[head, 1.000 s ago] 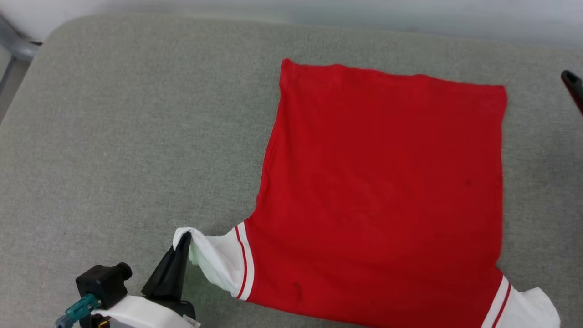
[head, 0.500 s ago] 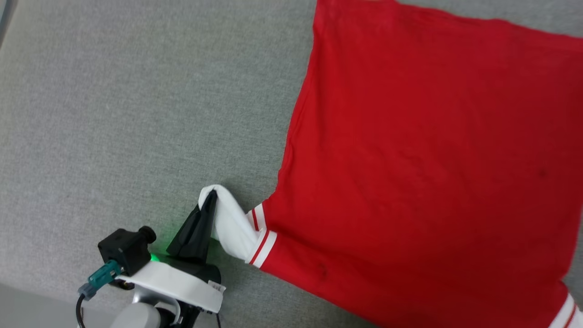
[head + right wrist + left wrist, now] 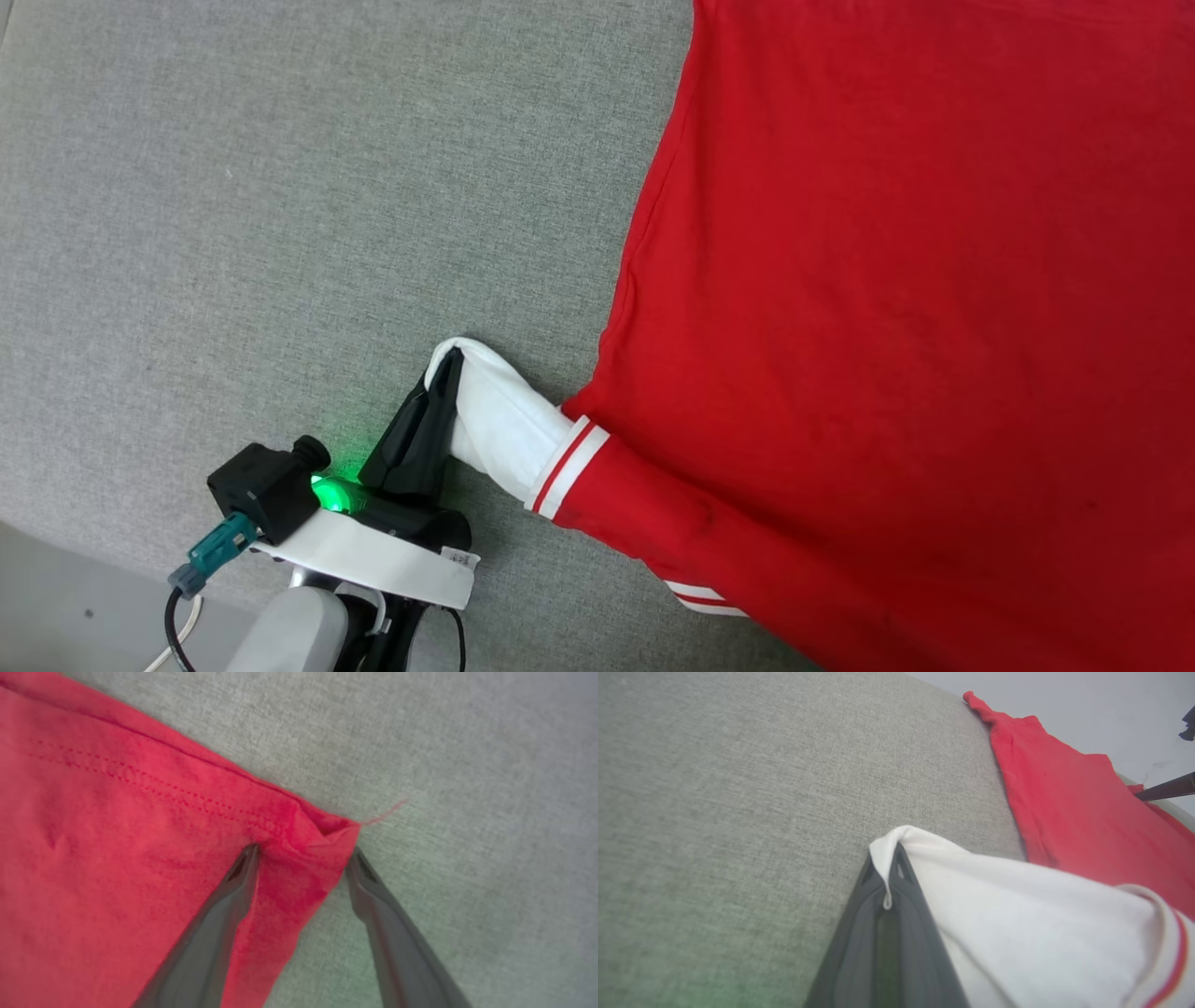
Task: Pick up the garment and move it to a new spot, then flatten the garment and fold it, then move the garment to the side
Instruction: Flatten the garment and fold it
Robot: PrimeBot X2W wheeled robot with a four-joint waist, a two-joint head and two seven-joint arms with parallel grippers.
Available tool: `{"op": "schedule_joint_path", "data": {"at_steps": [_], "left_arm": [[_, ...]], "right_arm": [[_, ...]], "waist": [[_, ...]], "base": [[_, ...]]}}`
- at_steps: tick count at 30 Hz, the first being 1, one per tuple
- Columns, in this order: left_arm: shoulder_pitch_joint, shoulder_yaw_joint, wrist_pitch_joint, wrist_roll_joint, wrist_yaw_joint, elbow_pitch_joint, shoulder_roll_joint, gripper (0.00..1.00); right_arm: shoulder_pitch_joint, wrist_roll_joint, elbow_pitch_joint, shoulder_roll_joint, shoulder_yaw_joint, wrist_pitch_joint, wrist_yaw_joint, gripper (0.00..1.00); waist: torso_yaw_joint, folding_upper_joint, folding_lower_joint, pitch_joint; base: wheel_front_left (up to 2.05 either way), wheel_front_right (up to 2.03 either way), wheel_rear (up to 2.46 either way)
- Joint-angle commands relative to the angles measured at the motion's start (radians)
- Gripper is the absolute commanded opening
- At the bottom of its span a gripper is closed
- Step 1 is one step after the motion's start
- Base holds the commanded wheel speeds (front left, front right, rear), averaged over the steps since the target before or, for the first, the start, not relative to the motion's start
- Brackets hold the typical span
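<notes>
My right gripper is to take hold of the garment next by its stitched hem corner [image 3: 307, 862], where a small fold [image 3: 325, 831] stands up. The other red cloth lies flat.
The garment [image 3: 887, 327] lies spread on the grey cushion, plain red side up, with no lettering showing. Its white sleeve [image 3: 504, 425] with red-and-white trim is drawn out to the left. My left gripper [image 3: 448, 359] is shut on that sleeve's tip, and the left wrist view shows the cloth [image 3: 1017, 914] pinched between the closed fingers [image 3: 889, 868]. In the right wrist view my right gripper [image 3: 303, 854] stands open astride a stitched hem corner of the garment [image 3: 117, 858]. One finger [image 3: 233, 891] rests on the red cloth and the other lies beside its edge.
The grey fabric surface [image 3: 280, 233] stretches wide to the left of the garment. Its front edge [image 3: 75, 597] runs across the lower left corner of the head view. A pale wall [image 3: 1064, 700] rises behind the far edge.
The head camera has dipped and come closer, so the garment now shows larger and further right. My left gripper keeps its hold on the sleeve. A striped trim fold now shows at the bottom.
</notes>
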Motion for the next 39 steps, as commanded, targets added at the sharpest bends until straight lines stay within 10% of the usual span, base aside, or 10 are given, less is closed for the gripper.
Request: {"op": "schedule_joint_path", "data": {"at_steps": [1, 17, 39], "left_arm": [[-0.007, 0.005, 0.0, 0.005, -0.003, 0.012, -0.001, 0.0], [0.059, 0.04, -0.001, 0.024, -0.023, 0.071, 0.008, 0.0], [0.257, 0.089, 0.021, -0.009, 0.04, 0.038, 0.075, 0.0]], "right_arm": [[0.085, 0.006, 0.055, 0.038, 0.04, 0.003, 0.0, 0.0], [0.086, 0.081, 0.057, 0.009, 0.057, -0.222, -0.001, 0.0], [0.891, 0.312, -0.184, -0.115, -0.024, -0.371, -0.001, 0.0]], "waist": [[-0.001, 0.0, 0.0004, -0.001], [-0.069, 0.0, 0.0004, -0.207], [-0.209, 0.0, 0.0004, -0.475]], "base": [[0.0, 0.0, 0.0], [0.0, 0.0, 0.0], [0.0, 0.0, 0.0]]}}
